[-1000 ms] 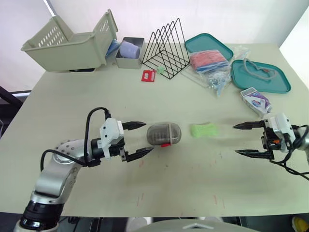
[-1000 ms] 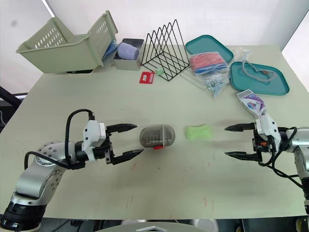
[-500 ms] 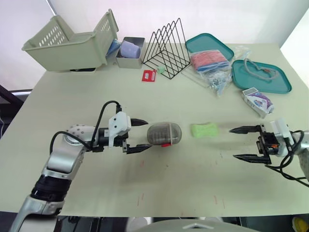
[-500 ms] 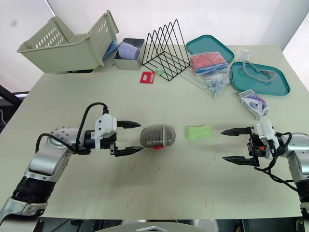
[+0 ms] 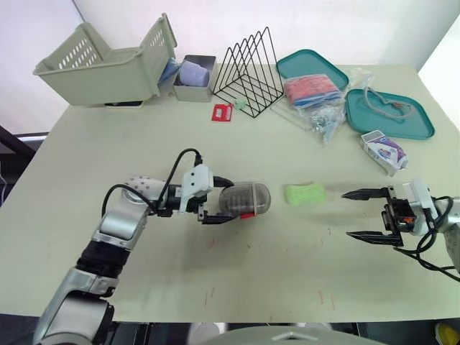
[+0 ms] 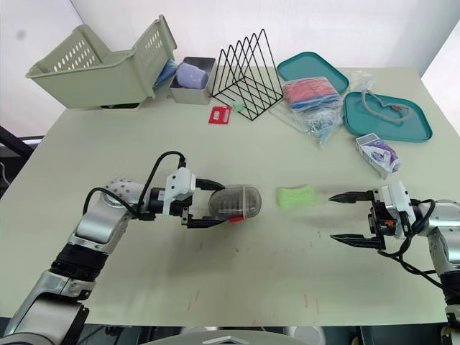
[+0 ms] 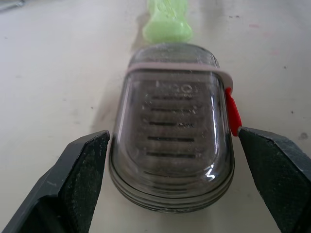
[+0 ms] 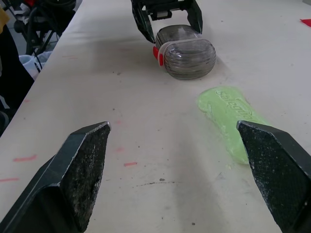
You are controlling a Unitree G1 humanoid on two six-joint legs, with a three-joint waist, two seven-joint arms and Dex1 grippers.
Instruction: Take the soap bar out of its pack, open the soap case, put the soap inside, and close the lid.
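Note:
My left gripper grabs the soap case by the straight facing sides behind its red latch [image 7: 229, 150] next, since the case curves at its rounded ends.
A smoky grey soap case [image 5: 244, 200] with a red latch lies closed on its side near the table's middle. My left gripper [image 5: 220, 199] is open, its fingers reaching around the case's left end without pressing it, as the left wrist view shows around the case [image 7: 174, 131]. The bare green soap bar [image 5: 304, 192] lies just right of the case, also visible past it [image 7: 166, 22]. My right gripper [image 5: 361, 214] stands open to the right of the soap, with a gap between. The white and purple soap pack [image 5: 383, 150] lies farther back on the right.
Along the far edge stand a green basket [image 5: 104, 65], a small grey tub [image 5: 192, 77], a black wire rack [image 5: 249, 63], a red tag [image 5: 221, 112], two teal trays [image 5: 387, 113] and a plastic bag [image 5: 314, 95].
My left gripper has moved right across the table until its open fingers reach around the soap case's left end. The right gripper has shifted slightly and stays open.

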